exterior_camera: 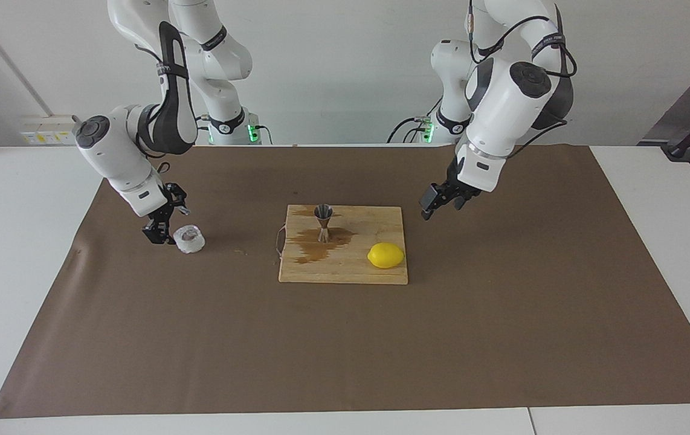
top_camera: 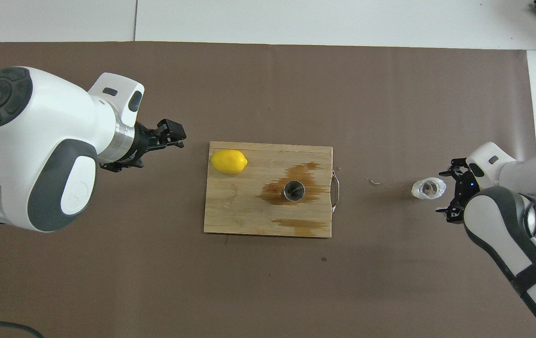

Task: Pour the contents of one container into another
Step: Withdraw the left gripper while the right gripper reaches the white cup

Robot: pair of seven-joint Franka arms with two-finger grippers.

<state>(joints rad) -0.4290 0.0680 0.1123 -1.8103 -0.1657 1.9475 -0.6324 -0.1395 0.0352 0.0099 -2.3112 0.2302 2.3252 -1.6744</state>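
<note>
My fingers are still too high for the whitish cup (top_camera: 443,187) and would miss if closed now, so my right gripper must move down about 4 cm before gripping it.
The squat whitish cup (exterior_camera: 190,239) stands upright on the brown mat toward the right arm's end of the table; it also shows in the overhead view (top_camera: 428,188). My right gripper (exterior_camera: 170,225) is open right beside the cup, its fingertips still too high to grip the cup; I cannot tell whether they touch it. The steel jigger (exterior_camera: 323,222) stands upright on the wooden board (exterior_camera: 375,272), in a brown wet patch (top_camera: 294,191). My left gripper (exterior_camera: 440,203) hangs empty and open over the mat beside the board (top_camera: 174,134), and the left arm waits.
A yellow lemon (exterior_camera: 386,255) lies on the board's corner toward the left arm's end (top_camera: 228,161). Brown spilled liquid stains the board around the jigger. A metal handle (top_camera: 336,188) sticks out of the board's edge toward the cup. The brown mat (exterior_camera: 345,350) covers the table.
</note>
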